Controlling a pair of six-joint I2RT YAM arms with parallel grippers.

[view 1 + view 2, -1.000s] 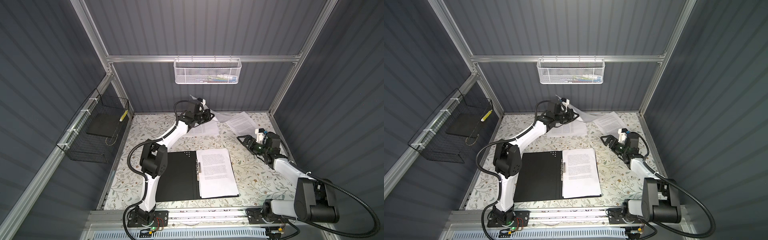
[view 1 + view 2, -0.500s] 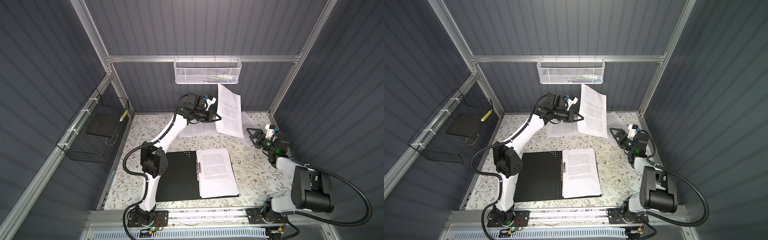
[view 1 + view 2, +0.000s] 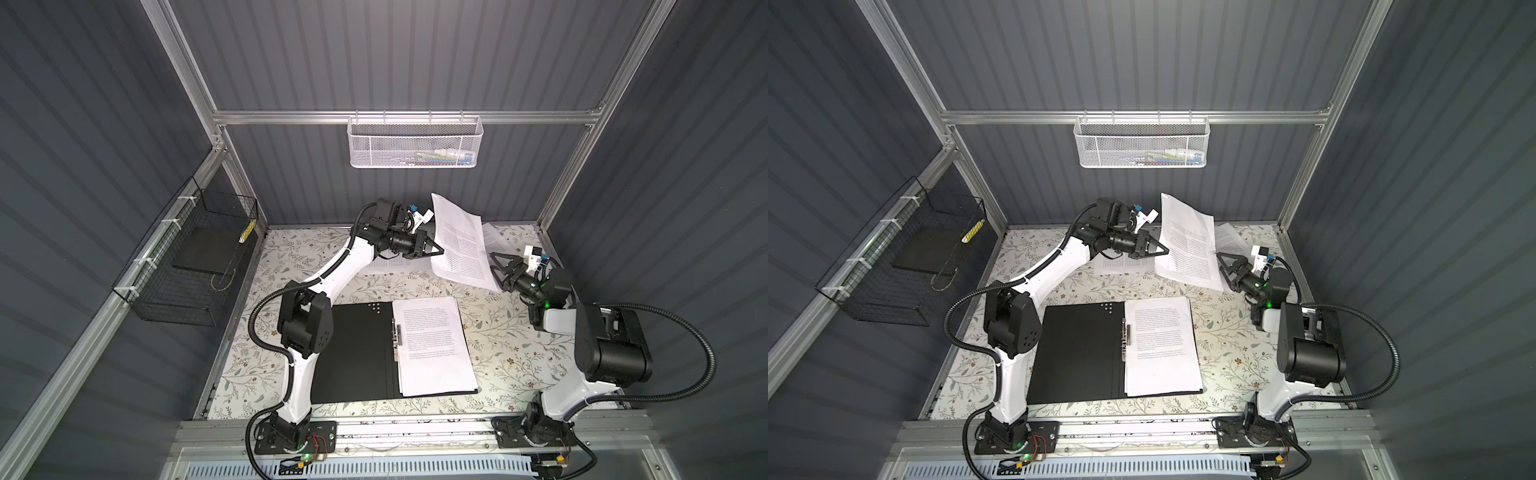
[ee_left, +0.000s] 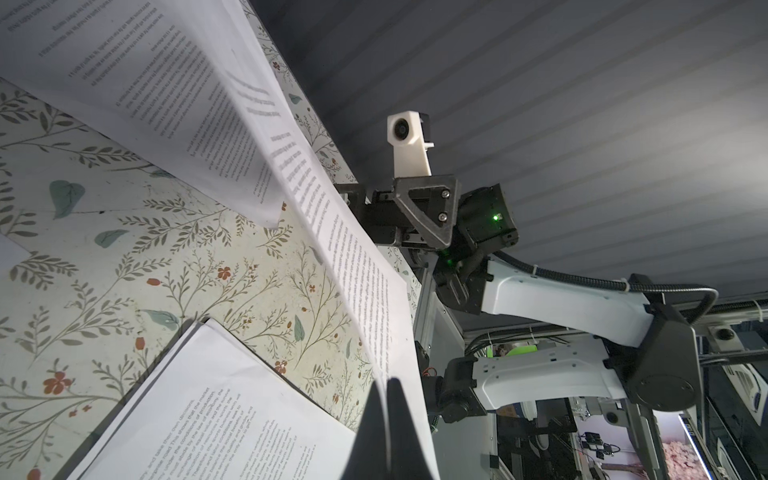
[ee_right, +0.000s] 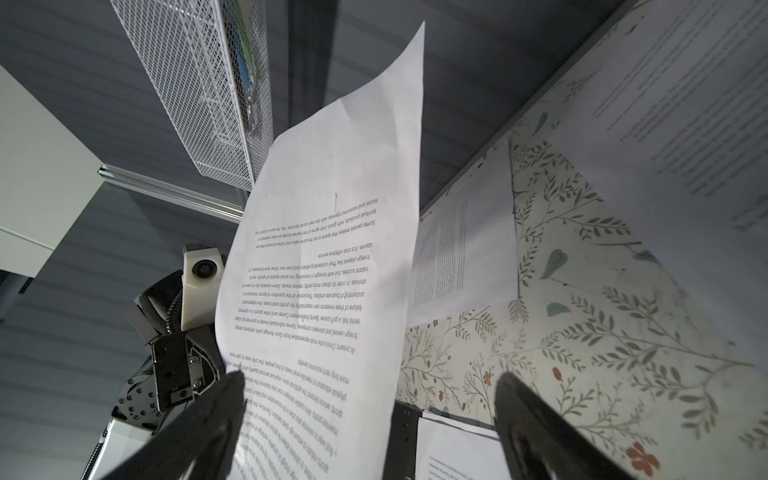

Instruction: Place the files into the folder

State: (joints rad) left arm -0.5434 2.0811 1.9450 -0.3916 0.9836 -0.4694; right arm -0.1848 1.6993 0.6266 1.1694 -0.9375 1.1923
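The right gripper grabs the sheet's edge opposite my left gripper next, to lay the sheet spread onto the folder's stack (image 3: 434, 346).
The folder (image 3: 357, 353) (image 3: 1079, 353) lies open, black inside up, with a stack of printed files (image 3: 432, 345) (image 3: 1160, 345) on its right half beside the metal clip (image 3: 396, 336). My left gripper (image 3: 440, 251) (image 3: 1166, 251) (image 4: 385, 382) is shut on the edge of one printed sheet (image 3: 457, 245) (image 3: 1187, 245) (image 4: 357, 266) (image 5: 332, 270), which it holds nearly upright above the back of the table. My right gripper (image 3: 498, 266) (image 3: 1223, 266) (image 5: 370, 376) is open, and the sheet's opposite edge hangs between its wide jaws. More files (image 3: 386, 264) (image 3: 492, 237) lie at the back.
A white mesh basket (image 3: 415, 143) hangs on the back wall above the held sheet. A black wire basket (image 3: 195, 257) hangs on the left wall. The floral table cover (image 3: 498, 332) shows between the folder and the right arm.
The left gripper has lifted the sheet off the back of the table and carried it right. The right gripper has swung up to the sheet's far edge, its jaws narrowing slightly.
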